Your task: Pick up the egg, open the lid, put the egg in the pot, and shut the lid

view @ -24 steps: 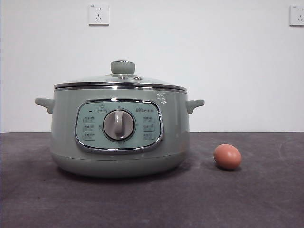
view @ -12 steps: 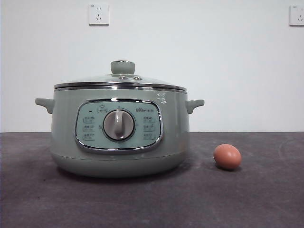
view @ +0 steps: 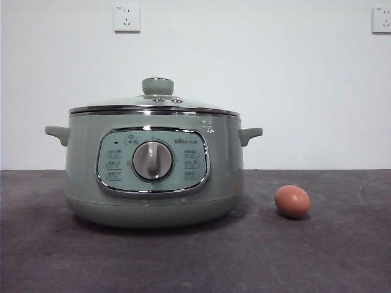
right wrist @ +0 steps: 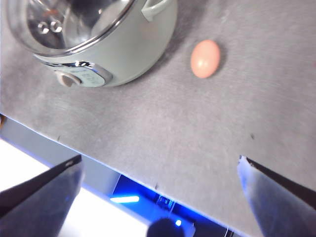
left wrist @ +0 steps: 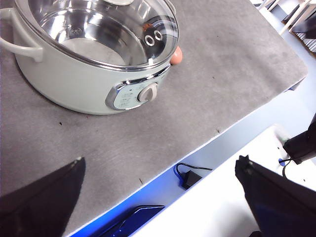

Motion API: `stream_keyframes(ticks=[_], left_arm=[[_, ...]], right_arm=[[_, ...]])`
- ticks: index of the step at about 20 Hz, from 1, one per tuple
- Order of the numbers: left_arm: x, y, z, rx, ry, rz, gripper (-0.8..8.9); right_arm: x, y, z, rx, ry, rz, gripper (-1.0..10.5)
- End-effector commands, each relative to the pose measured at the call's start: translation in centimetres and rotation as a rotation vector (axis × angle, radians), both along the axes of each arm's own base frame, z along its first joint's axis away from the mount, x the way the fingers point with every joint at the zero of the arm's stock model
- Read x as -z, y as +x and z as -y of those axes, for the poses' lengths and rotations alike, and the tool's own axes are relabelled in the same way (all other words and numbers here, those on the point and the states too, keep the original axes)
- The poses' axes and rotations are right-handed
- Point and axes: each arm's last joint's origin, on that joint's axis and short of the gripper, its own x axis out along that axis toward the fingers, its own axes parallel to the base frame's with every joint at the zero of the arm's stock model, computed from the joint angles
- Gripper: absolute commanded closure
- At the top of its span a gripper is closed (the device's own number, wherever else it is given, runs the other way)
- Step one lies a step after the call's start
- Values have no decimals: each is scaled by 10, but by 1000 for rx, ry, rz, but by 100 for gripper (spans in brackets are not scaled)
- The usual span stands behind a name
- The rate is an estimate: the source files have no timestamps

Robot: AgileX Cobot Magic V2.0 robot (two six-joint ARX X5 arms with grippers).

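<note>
The glass lid spreads as wide as the pot (view: 153, 168), so my left gripper needs to grab the lid next by its narrow green knob (view: 157, 86).
The pale green pot (view: 153, 168) stands on the grey table, its dial (view: 153, 160) facing the front view. The glass lid (view: 156, 102) with its green knob (view: 157, 85) sits shut on the pot. The brown-orange egg (view: 292, 201) lies on the table to the right of the pot, apart from it. My left gripper (left wrist: 158, 163) is open and empty, high above the table's front edge, with the pot (left wrist: 74, 79) and a sliver of the egg (left wrist: 177, 55) below. My right gripper (right wrist: 159, 159) is open and empty, high above the egg (right wrist: 205, 59) and the pot (right wrist: 123, 54).
The table's front edge (left wrist: 207, 140) runs under both grippers, with a cable and blue light below it. A white wall with two sockets (view: 127, 18) stands behind the table.
</note>
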Motion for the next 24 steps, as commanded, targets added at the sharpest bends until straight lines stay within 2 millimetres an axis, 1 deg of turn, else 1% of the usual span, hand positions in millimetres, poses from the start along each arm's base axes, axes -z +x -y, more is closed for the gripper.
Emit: stream_keyframes(ticks=[1, 4, 7, 8, 10, 14, 18, 21, 22, 23, 24], left_arm=[[-1, 0, 0, 12, -4, 12, 158], [-1, 0, 0, 11, -3, 12, 158], [-1, 0, 0, 11, -3, 12, 158], [-1, 0, 0, 11, -2, 12, 158], [-1, 0, 0, 10, -1, 13, 158], [-1, 0, 0, 9, -1, 13, 158], [-1, 0, 0, 9, -1, 13, 158], [-1, 0, 0, 9, -1, 13, 158], [-1, 0, 0, 9, 0, 13, 158], [-1, 0, 0, 9, 0, 13, 158], [-1, 0, 0, 9, 0, 13, 158]], right_arm=[[9, 23, -11, -33, -9, -34, 291], [29, 59, -29, -56, -60, -58, 295], [50, 86, -44, -69, -105, -80, 300], [58, 95, -49, -64, -132, -76, 326], [71, 110, -58, -55, -169, -71, 326], [99, 133, -72, -48, -196, -85, 326], [130, 151, -82, -41, -253, -114, 326], [149, 161, -87, -41, -265, -136, 327], [155, 163, -88, -39, -267, -144, 333], [160, 165, -89, -40, -268, -149, 375], [164, 167, -89, -38, -269, -152, 393]])
